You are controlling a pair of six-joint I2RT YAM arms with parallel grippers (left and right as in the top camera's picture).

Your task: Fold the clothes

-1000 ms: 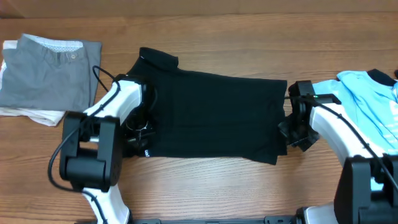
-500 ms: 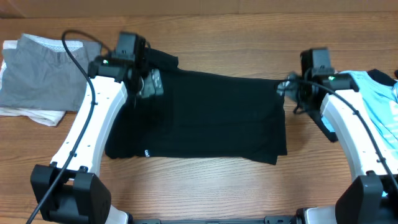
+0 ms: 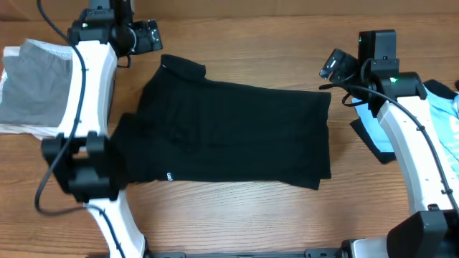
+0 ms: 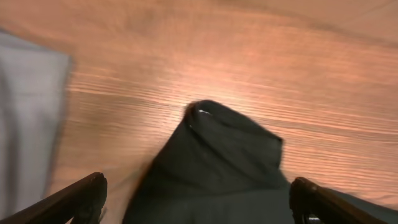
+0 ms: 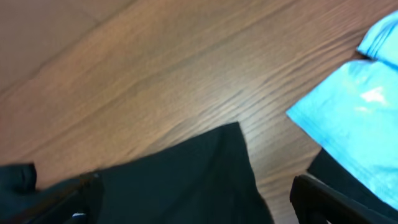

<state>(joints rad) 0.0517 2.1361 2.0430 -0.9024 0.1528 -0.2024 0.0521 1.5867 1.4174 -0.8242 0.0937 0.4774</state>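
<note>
My left gripper picks up the black shirt (image 3: 237, 132) by its sleeve at the far corner (image 3: 181, 67) next, to fold the shirt's far edge over nearer.
A large black shirt (image 3: 237, 132) lies folded flat in the middle of the table, a sleeve (image 3: 183, 67) at the far left corner. My left gripper (image 3: 147, 36) hovers open beyond that sleeve, holding nothing. The left wrist view shows the sleeve (image 4: 224, 155) below my left gripper (image 4: 196, 208), between its spread fingers (image 4: 81, 199). My right gripper (image 3: 336, 66) stands open above the shirt's far right corner, also empty. In the right wrist view that corner (image 5: 186, 180) sits under my right gripper (image 5: 199, 199). A light blue shirt (image 3: 437, 107) lies at the right edge, beside the right arm.
A pile of folded grey and white garments (image 3: 36, 93) rests at the far left, partly behind the left arm. The light blue shirt (image 5: 354, 124) lies close to the right finger in the right wrist view. Bare wood runs along the table's far edge (image 3: 251, 36).
Both grippers were shut at the black shirt's sides a second ago. They have opened, let go of the cloth and moved to the far side of the table.
</note>
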